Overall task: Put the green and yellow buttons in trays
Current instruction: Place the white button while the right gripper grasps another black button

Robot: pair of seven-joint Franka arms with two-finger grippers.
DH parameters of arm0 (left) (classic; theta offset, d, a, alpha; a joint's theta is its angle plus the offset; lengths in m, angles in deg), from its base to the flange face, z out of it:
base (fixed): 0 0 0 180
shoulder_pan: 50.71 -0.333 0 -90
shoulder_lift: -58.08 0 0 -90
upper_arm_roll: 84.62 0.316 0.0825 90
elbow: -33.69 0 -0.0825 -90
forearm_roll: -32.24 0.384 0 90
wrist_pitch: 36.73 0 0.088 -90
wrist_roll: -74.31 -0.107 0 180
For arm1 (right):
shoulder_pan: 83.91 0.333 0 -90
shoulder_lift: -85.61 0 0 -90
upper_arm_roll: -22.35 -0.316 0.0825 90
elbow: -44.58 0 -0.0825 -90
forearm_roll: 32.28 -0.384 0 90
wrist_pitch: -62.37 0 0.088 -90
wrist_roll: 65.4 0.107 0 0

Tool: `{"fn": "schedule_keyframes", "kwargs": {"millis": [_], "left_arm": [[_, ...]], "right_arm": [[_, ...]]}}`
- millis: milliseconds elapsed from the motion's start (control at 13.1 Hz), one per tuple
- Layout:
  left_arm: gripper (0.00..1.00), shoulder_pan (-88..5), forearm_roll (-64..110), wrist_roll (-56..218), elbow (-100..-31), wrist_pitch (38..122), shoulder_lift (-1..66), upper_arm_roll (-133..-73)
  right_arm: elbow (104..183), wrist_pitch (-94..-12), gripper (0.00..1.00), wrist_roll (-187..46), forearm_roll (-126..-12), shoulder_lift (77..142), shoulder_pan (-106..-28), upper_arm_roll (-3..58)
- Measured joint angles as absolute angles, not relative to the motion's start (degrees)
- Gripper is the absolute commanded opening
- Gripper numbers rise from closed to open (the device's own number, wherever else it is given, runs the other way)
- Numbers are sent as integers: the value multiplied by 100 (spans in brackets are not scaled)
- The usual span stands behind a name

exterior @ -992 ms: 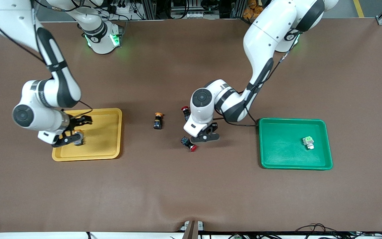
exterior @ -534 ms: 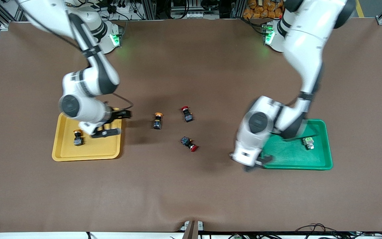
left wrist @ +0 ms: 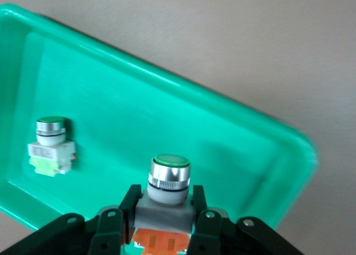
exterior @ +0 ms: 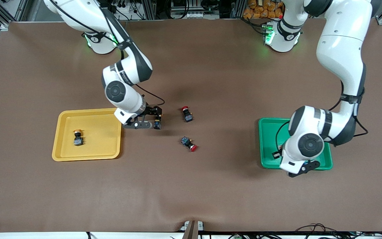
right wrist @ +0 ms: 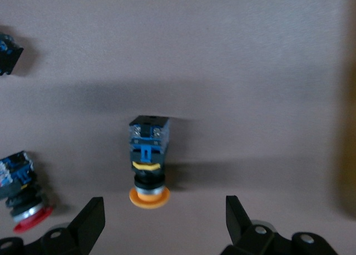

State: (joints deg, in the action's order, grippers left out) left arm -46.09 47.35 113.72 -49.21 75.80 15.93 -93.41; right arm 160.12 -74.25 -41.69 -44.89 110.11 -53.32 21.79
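Observation:
The right gripper grabs the yellow-capped button by its black neck point(right wrist: 149, 179) beside the cap next, to place the button in the yellow tray.
My left gripper point(left wrist: 164, 198) is shut on a green-capped button point(left wrist: 169, 176) with a white body and orange base. It hangs over the green tray point(left wrist: 167, 99) near the tray's rim closest to the front camera point(exterior: 268, 165). A second green-capped button point(left wrist: 51, 146) lies in that tray. My right gripper point(right wrist: 164, 216) is open just above the table, its fingers either side of a yellow-capped black button point(right wrist: 148, 158) that lies on its side beside the yellow tray point(exterior: 101, 142). Another yellow-capped button point(exterior: 77, 137) lies in the yellow tray.
Two red-capped black buttons lie mid-table: one point(exterior: 187, 114) farther from the front camera, one point(exterior: 189, 143) nearer. In the right wrist view the nearest red-capped button point(right wrist: 21, 194) lies close beside one finger point(right wrist: 92, 219). The brown mat point(exterior: 191, 192) covers the table.
The right arm left a yellow-capped button in the yellow tray and swung over to the one mid-table. The left arm carried its green-capped button from mid-table to over the green tray.

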Motion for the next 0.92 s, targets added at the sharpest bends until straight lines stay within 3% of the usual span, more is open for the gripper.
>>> {"fn": "schedule_keyframes", "kwargs": {"millis": [76, 534, 611, 763, 916], "left_arm": [[99, -4690, 4735, 11248, -5010, 7545, 1585, -9341], [100, -4795, 4736, 10864, -5195, 7532, 1760, -9397], [100, -4795, 4736, 10599, -5196, 7468, 1900, -9405], [100, -4838, 4716, 9734, -5229, 7254, 2250, -9408], [100, -5010, 4396, 8862, -5389, 7171, 2682, -9418]], "right_arm": [[16012, -7579, 96, -4081, -4489, 11105, -5271, 2179], [15976, -8039, 96, -3922, -4492, 11464, -5171, 2200], [15971, -8087, 92, -3919, -4492, 11495, -5171, 2202], [15954, -8129, 69, -3915, -4493, 11545, -5168, 2202], [15930, -8155, 32, -3887, -4493, 11577, -5129, 2201]]}}
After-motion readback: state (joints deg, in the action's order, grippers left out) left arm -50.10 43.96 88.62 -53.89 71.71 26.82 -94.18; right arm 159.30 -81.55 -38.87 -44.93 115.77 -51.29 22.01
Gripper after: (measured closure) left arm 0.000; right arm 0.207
